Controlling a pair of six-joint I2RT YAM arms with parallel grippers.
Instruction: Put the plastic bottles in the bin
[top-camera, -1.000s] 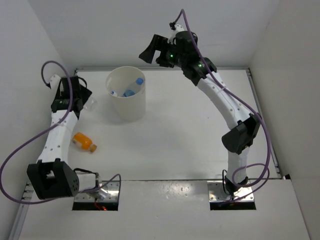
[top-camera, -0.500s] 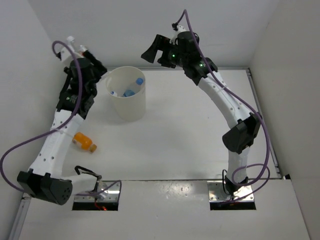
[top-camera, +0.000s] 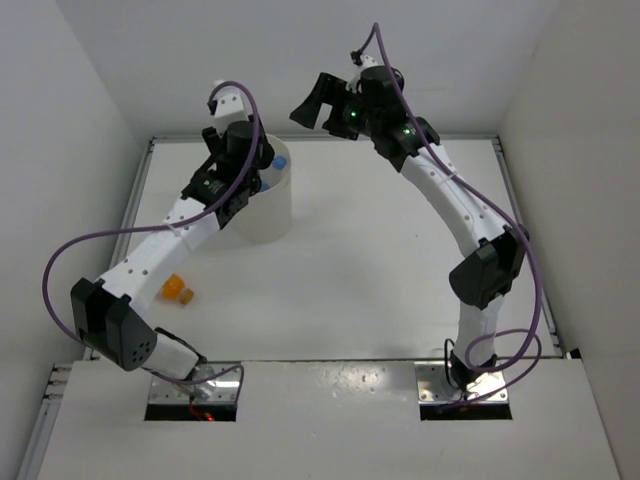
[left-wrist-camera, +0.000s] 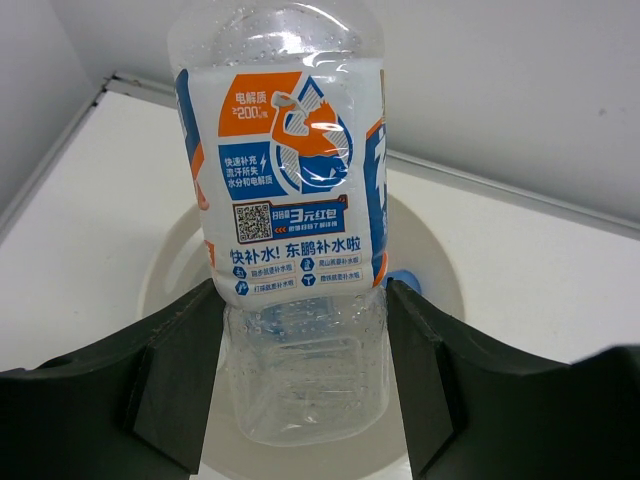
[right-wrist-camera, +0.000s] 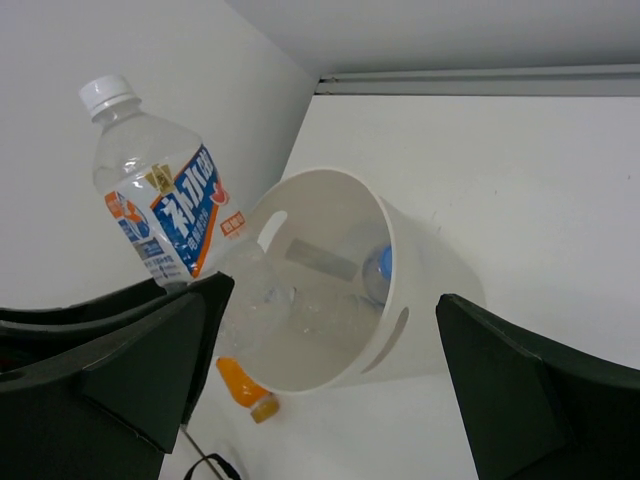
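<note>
The clear bottle's base hangs in the bin's open rim and the bottle would drop into the white bin, so it is time for my left gripper to open now.
My left gripper (top-camera: 243, 152) is shut on the clear bottle with the white-blue-orange label (left-wrist-camera: 285, 200), holding it by its lower body, upright, just above the open mouth of the white bin (top-camera: 271, 216). The bin's rim (left-wrist-camera: 441, 291) shows behind the bottle. The right wrist view shows this bottle (right-wrist-camera: 160, 200), white cap up, at the bin's (right-wrist-camera: 432, 262) left edge. A blue-capped bottle (right-wrist-camera: 377, 270) lies inside the bin; its cap shows from above (top-camera: 279, 160). The orange bottle (top-camera: 178, 290) lies on the table left of the bin. My right gripper (top-camera: 316, 100) is open and empty, raised to the right of the bin.
White walls close the table in at the left, back and right. The left arm's forearm stretches from the near left up to the bin, passing over the orange bottle (right-wrist-camera: 245, 388). The right arm arches over the table's right half.
My left gripper has risen from the table's far left with the labelled bottle and swung right to over the bin. The right gripper has barely moved.
</note>
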